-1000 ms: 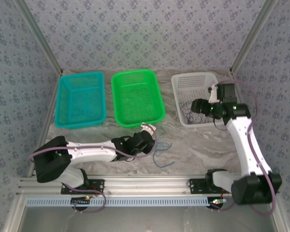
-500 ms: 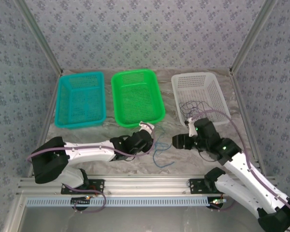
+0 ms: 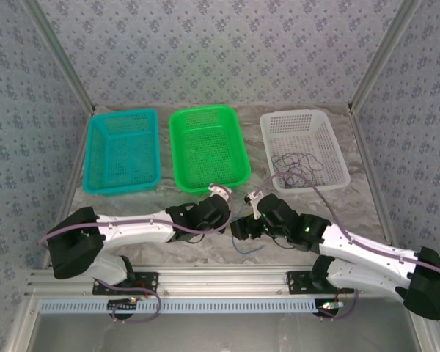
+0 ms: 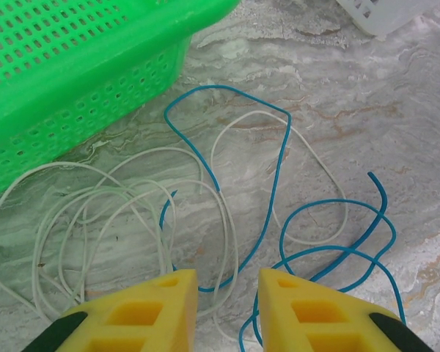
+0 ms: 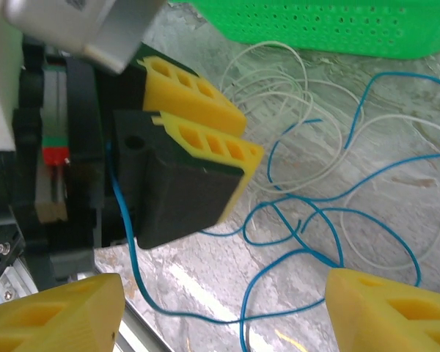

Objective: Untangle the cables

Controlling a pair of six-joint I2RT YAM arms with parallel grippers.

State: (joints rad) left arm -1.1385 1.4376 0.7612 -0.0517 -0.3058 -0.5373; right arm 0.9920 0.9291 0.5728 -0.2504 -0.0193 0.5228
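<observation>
I should draw the blue cable free and untangle it, so my right gripper will next grab the blue cable along its part away from the whitish cable's loops.
On the marble table lie a thin blue cable (image 4: 284, 154) and a whitish cable (image 4: 235, 257), looped over each other beside the green basket (image 4: 73, 66). My left gripper (image 4: 227, 293) hovers low over them, open, its yellow jaws a narrow gap apart with strands on the table beneath. My right gripper (image 5: 227, 323) faces it, wide open, with the blue cable (image 5: 130, 246) running between its fingers and nothing held. The two grippers, left (image 3: 224, 213) and right (image 3: 238, 227), nearly meet. A dark cable (image 3: 297, 163) lies in the white basket (image 3: 330, 139).
A teal basket (image 3: 122, 150) and the green basket (image 3: 207, 147) stand at the back left and middle. The table's aluminium front rail (image 3: 227, 279) runs just in front of the cables. The left gripper's fingers (image 5: 198, 117) sit close in front of my right wrist camera.
My right arm has swung from over the white basket down to the front of the table, ending opposite the left gripper. The left arm has barely moved.
</observation>
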